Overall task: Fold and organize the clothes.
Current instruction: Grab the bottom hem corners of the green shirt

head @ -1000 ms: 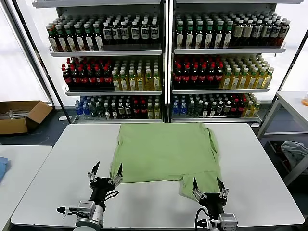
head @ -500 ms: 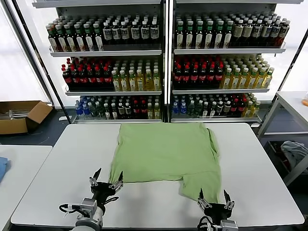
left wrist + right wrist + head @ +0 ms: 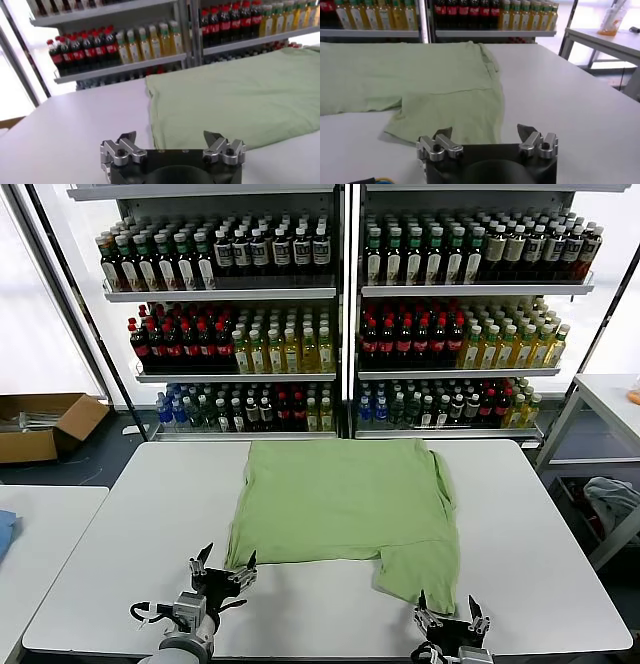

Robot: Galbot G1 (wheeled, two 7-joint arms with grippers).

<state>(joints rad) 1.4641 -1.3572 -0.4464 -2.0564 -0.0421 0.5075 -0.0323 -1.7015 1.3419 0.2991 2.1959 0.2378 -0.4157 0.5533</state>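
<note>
I should fold the shirt over on itself, so next I need to pick up the shirt point(image 3: 345, 502) with my left gripper by its corner point(image 3: 234, 560) opposite the hanging flap.
A light green shirt point(image 3: 345, 502) lies partly folded on the white table point(image 3: 120, 544), with one flap hanging toward the front right corner. It also shows in the left wrist view point(image 3: 240, 95) and the right wrist view point(image 3: 435, 80). My left gripper point(image 3: 224, 563) is open and empty, just in front of the shirt's front left corner. My right gripper point(image 3: 452, 615) is open and empty, near the table's front edge, just in front of the shirt's front right flap. No collar, buttons or logo show.
Shelves of bottles point(image 3: 340, 314) stand behind the table. A cardboard box point(image 3: 40, 424) lies on the floor at the left. A second table point(image 3: 610, 399) stands at the right, another table corner point(image 3: 30, 534) at the left.
My right gripper has drawn back toward the table's front edge, off the shirt, while my left gripper has mainly come down near the shirt's front left corner. The front right flap, earlier under the right gripper, now lies flat on the table.
</note>
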